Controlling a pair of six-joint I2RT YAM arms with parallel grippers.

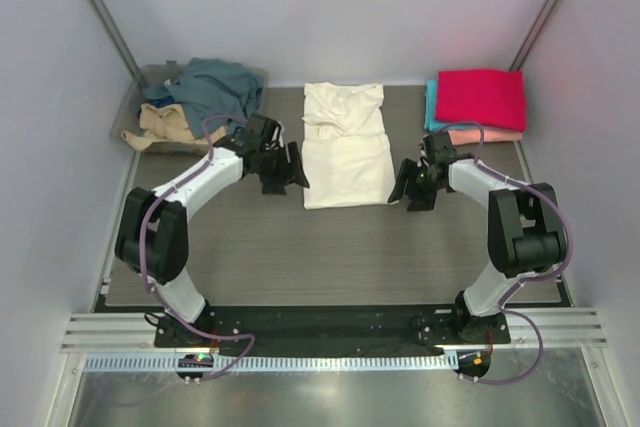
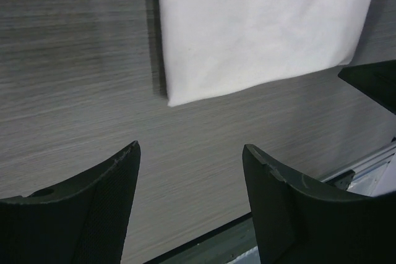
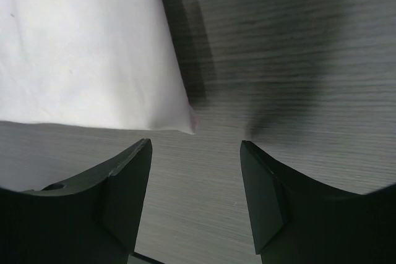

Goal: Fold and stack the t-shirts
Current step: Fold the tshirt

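My left gripper next needs to grab the cream t-shirt (image 1: 346,143) by its near corner (image 1: 307,206), opposite my right gripper's corner, to fold the t-shirt's near edge over evenly.
A cream t-shirt (image 1: 346,143) lies partly folded as a long strip in the middle of the table, its near part smooth, its far part wrinkled. My left gripper (image 1: 288,173) is open and empty just left of its near left corner (image 2: 176,98). My right gripper (image 1: 409,190) is open and empty just right of its near right corner (image 3: 189,125). A folded stack sits at the far right: magenta-red shirt (image 1: 481,97) on top, teal (image 1: 431,105) and salmon-pink (image 1: 485,135) below. Slate-blue (image 1: 215,87) and tan (image 1: 165,123) shirts lie crumpled in the bin.
A clear plastic bin (image 1: 133,107) stands at the far left corner with the loose shirts spilling over it. White walls close in the table on three sides. A metal rail (image 1: 320,332) runs along the near edge by the arm bases.
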